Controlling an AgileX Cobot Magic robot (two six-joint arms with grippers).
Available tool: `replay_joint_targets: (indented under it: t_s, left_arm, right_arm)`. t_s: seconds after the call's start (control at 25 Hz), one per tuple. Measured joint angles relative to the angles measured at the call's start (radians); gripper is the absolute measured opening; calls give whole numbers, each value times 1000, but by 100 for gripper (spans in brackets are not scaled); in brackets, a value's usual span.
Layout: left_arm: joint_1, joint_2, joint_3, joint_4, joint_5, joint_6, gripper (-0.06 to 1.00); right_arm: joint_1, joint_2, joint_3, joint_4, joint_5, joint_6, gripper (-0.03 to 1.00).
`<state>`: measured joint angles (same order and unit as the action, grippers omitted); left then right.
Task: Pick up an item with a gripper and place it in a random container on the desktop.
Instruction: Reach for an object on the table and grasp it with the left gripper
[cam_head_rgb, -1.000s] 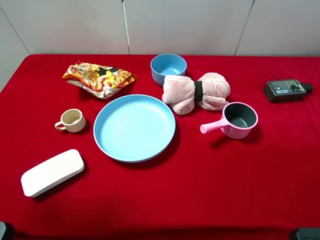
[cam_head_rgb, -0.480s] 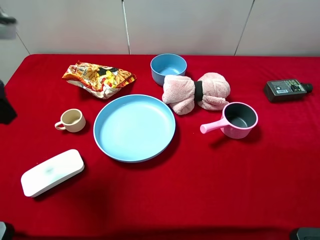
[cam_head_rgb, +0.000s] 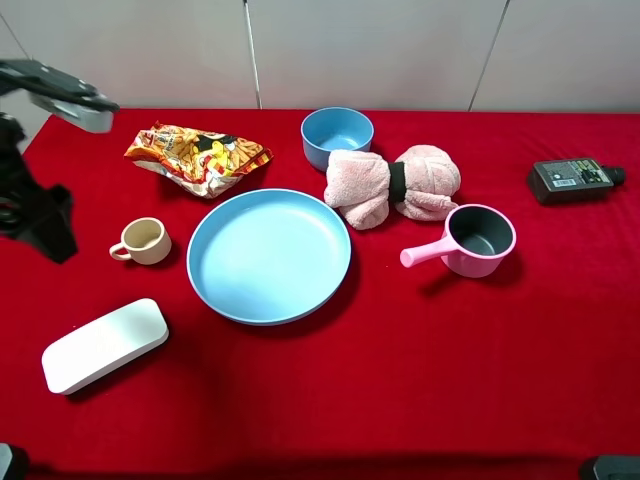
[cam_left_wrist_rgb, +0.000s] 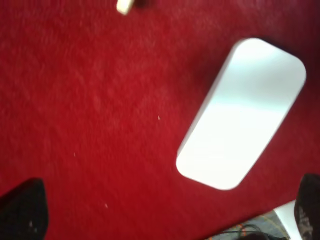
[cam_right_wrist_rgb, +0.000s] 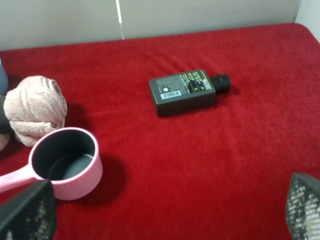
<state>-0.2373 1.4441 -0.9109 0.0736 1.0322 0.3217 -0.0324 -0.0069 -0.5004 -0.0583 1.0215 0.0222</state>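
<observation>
I need to place the cream cup in a container, so next I should grab it with my left gripper by its round body (cam_head_rgb: 151, 240) and leave its handle (cam_head_rgb: 119, 251) free.
The cream cup (cam_head_rgb: 143, 241) stands upright on the red desktop (cam_head_rgb: 400, 370), left of the large plate. The small light-blue bowl (cam_head_rgb: 337, 135) sits at the back centre, empty. My left gripper (cam_head_rgb: 48, 232) hangs over the table's left edge, left of the cup and apart from it. In the left wrist view my left gripper (cam_left_wrist_rgb: 165, 212) is open and empty above the cloth, with a sliver of the cup (cam_left_wrist_rgb: 125, 6) at the frame edge. My right gripper (cam_right_wrist_rgb: 165, 212) is open and empty; it does not show in the exterior view.
A large flat blue plate (cam_head_rgb: 268, 255) lies at the centre, with a snack bag (cam_head_rgb: 195, 155), a pink towel roll (cam_head_rgb: 393, 185), a pink saucepan (cam_head_rgb: 478, 240), a black bottle (cam_head_rgb: 575, 180) and a white case (cam_head_rgb: 104, 343) around it. The left wrist view shows the white case (cam_left_wrist_rgb: 242, 112).
My left arm has come into the exterior view from the left edge and moved right and forward toward the cup. Nothing on the table has moved.
</observation>
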Motion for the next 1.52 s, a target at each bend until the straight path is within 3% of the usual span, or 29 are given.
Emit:
replay_joint_targets:
  t_s: [0.68,1.12,1.52]
  left_arm:
    - [-3,341,-132,0,-173,211,98]
    - [-104,439,-138,84,-275,231,97]
    - [-110,505,-139,101,-284,233,96]
  right_arm:
    - [0,0,0,0,0,0,69]
    - [0,0,0,0,0,0,69]
    - [0,0,0,0,0,0,69]
